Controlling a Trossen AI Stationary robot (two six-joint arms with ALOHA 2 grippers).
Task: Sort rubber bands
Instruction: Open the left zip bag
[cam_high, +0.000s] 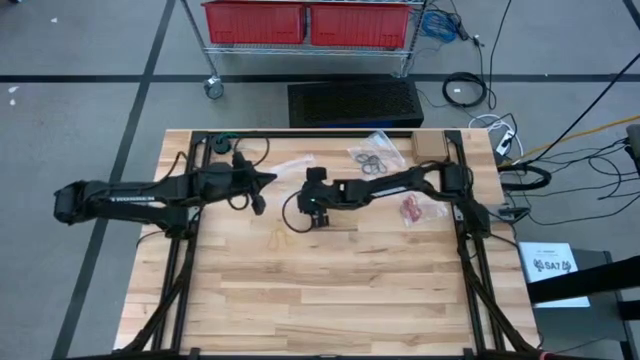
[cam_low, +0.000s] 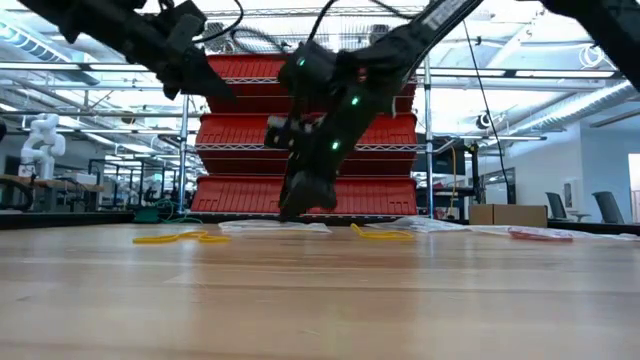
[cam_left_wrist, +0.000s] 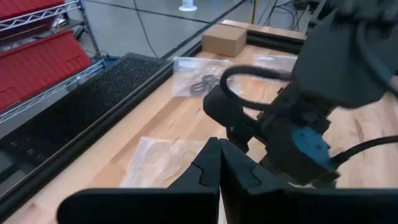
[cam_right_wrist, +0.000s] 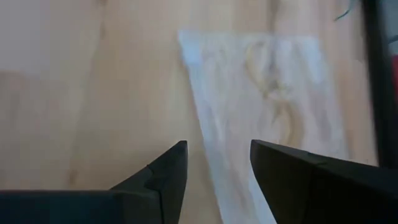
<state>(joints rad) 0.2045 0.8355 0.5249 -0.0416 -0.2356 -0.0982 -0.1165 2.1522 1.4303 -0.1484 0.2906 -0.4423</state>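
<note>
My right gripper grabs the bag by its whitish edge strip (cam_right_wrist: 210, 137) next, to sort the loose yellow bands into the clear bag.
Loose yellowish tan rubber bands (cam_high: 276, 238) lie flat on the wooden table near its middle; the low view shows them (cam_low: 180, 238) too. A clear bag holding tan bands (cam_right_wrist: 273, 106) lies flat just ahead of my right gripper (cam_right_wrist: 214, 168), which is open, slants down low over the table (cam_high: 318, 220) and holds nothing. Black bands in a clear bag (cam_high: 372, 160) lie at the far side, and red bands in a bag (cam_high: 415, 208) lie at the right. My left gripper (cam_left_wrist: 219, 165) is shut and empty, raised above the table left of the right one (cam_high: 268, 180).
A cardboard box (cam_high: 432, 148) stands at the table's far right corner. The black frame rails (cam_high: 300, 133) run along the far edge and down both sides. The near half of the table (cam_high: 330, 300) is bare wood. Red bins stand on a wire shelf (cam_high: 310, 22) beyond the table.
</note>
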